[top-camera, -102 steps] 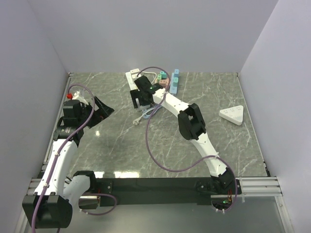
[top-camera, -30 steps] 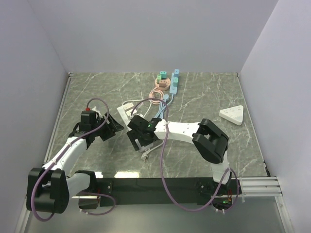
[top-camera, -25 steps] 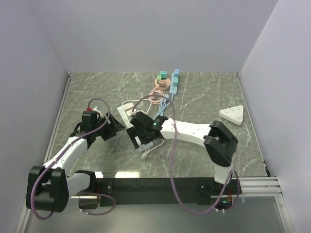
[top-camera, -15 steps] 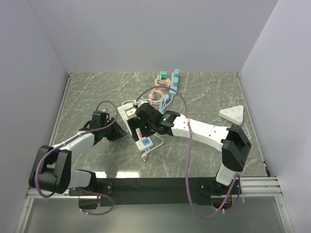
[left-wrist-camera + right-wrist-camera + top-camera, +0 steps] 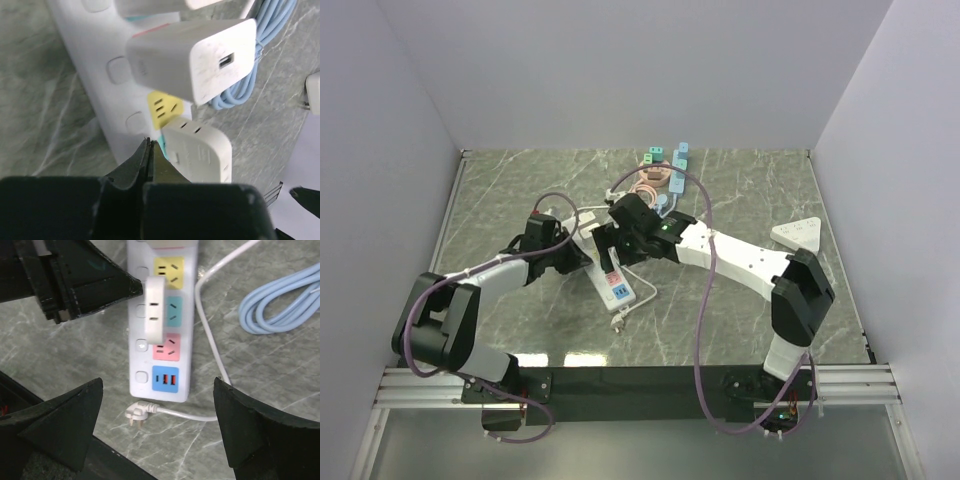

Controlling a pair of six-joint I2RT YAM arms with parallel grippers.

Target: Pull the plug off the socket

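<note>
My right gripper needs to grab the white plug across its flat sides next, toward its blue-socket end (image 5: pixel 616 262) (image 5: pixel 154 328), to pull it off the socket.
A white power strip (image 5: pixel 139 347) with yellow, teal, pink and blue sockets lies slanted on the marble table (image 5: pixel 750 190). A white plug (image 5: pixel 152 310) stands in it beside the teal socket; the left wrist view shows this plug (image 5: pixel 200 152) below the yellow socket (image 5: pixel 162 107). My left gripper (image 5: pixel 149 142) is shut with nothing between its fingers, its tip over the strip's top next to the plug. My right gripper (image 5: pixel 158 381) hangs wide open above the strip's blue end and holds nothing. From above, the left gripper (image 5: pixel 578 258) and right gripper (image 5: pixel 608 255) flank the strip (image 5: pixel 617 290).
A white USB charger (image 5: pixel 195 60) sits further along the strip. The strip's own cord plug (image 5: pixel 140 412) lies loose on the table, near a coiled blue cable (image 5: pixel 280 305). Pink (image 5: pixel 655 172) and blue (image 5: pixel 680 165) strips lie at the back, a triangular white socket (image 5: pixel 798 236) at right.
My left arm has swung right to the strip and its jaws have closed. My right gripper has moved back over the strip, still open.
</note>
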